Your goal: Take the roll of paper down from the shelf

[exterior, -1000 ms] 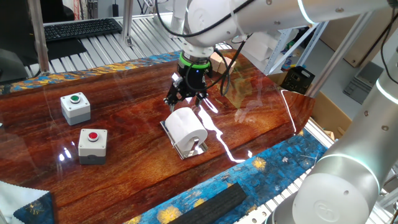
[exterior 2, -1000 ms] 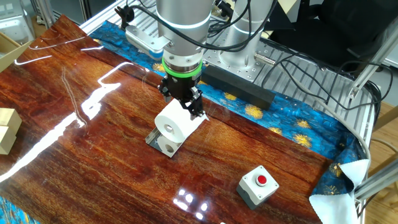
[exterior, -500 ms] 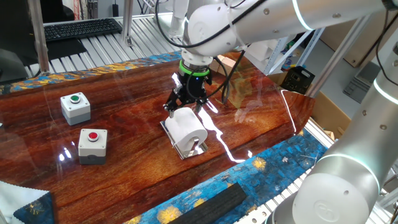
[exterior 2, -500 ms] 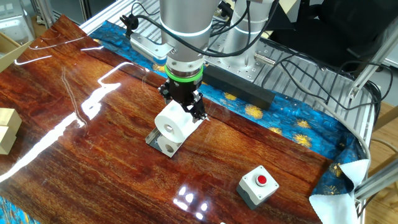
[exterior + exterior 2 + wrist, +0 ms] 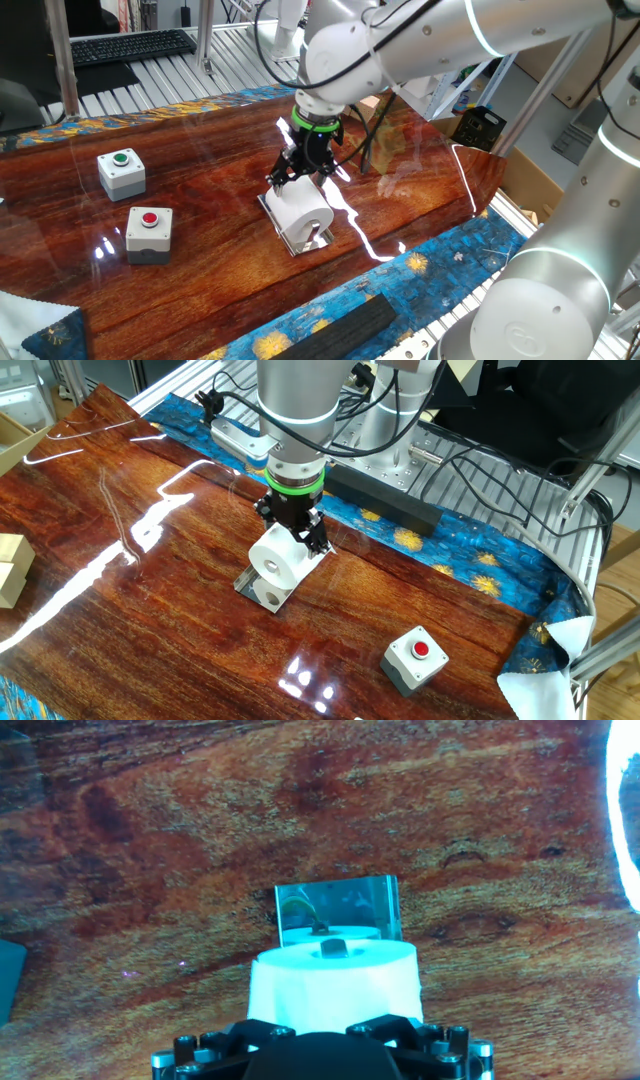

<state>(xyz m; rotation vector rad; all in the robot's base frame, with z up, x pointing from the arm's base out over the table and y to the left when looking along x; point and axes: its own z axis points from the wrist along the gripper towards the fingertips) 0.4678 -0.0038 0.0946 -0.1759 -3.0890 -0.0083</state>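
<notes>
The gripper grabs the roll by its end opposite the bracket next, to take the roll down from the shelf.
The white roll of paper lies on its side on the shelf, a small shiny steel plate with a raised bracket, in the middle of the wooden table. The roll and the plate also show in the other fixed view. My gripper is right over the roll's rear end, fingers down on either side of it, open. In the hand view the roll fills the space just ahead of my gripper, and the mirror plate stands beyond it.
A green-button box and a red-button box stand left of the roll; the red one also shows in the other fixed view. Wooden blocks sit at the table's far edge. A black bar lies on the blue cloth.
My gripper has come down and closer onto the rear end of the roll. The roll and the plate have not moved.
</notes>
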